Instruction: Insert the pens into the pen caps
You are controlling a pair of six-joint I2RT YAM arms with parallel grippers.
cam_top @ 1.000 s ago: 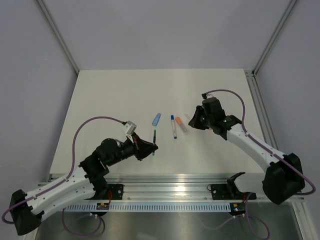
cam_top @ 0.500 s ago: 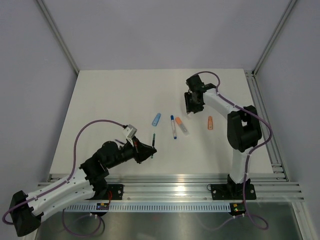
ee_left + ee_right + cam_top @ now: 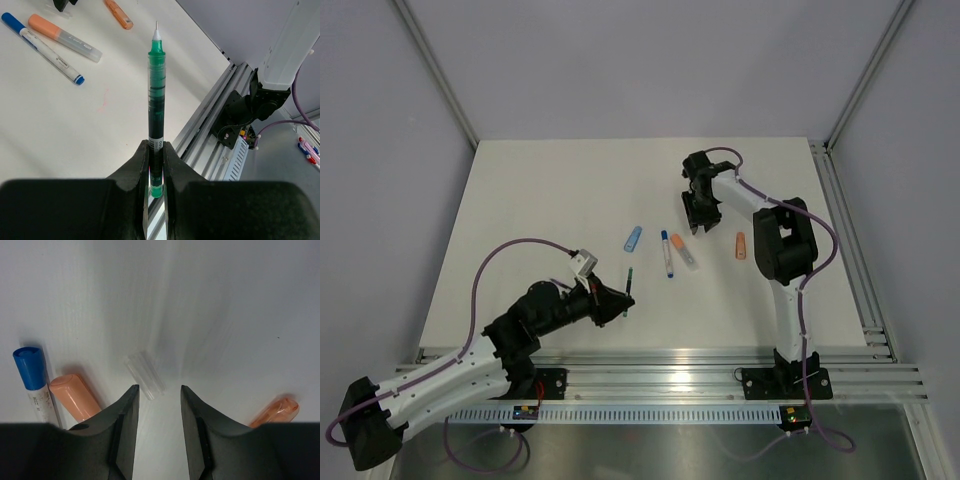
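The right gripper takes hold of the clear pen cap by its long sides next, so the cap's open end stays free for the pen.
My left gripper point(image 3: 620, 302) is shut on a green-tipped pen point(image 3: 628, 282), held above the table with its tip pointing away; the left wrist view shows the pen point(image 3: 156, 95) clamped between the fingers point(image 3: 139, 165). My right gripper point(image 3: 697, 216) is open and empty just above a clear pen cap point(image 3: 145, 374), which lies in front of the left finger point(image 3: 122, 420). A white pen with a blue end point(image 3: 667, 253), a clear pen with an orange end point(image 3: 682, 249), a short light blue marker point(image 3: 633, 238) and a short orange marker point(image 3: 740, 245) lie on the table.
The white tabletop point(image 3: 550, 200) ends in an aluminium rail point(image 3: 670, 380) at the near edge and frame posts at the back corners. The right wrist view shows the blue pen end point(image 3: 29, 367), the orange pen end point(image 3: 75, 396) and the orange marker point(image 3: 277, 410) flanking the jaws.
My right arm has swung from the right side to the far middle, its gripper now over the clear cap; the orange marker came into view. My left gripper sank slightly with the green pen.
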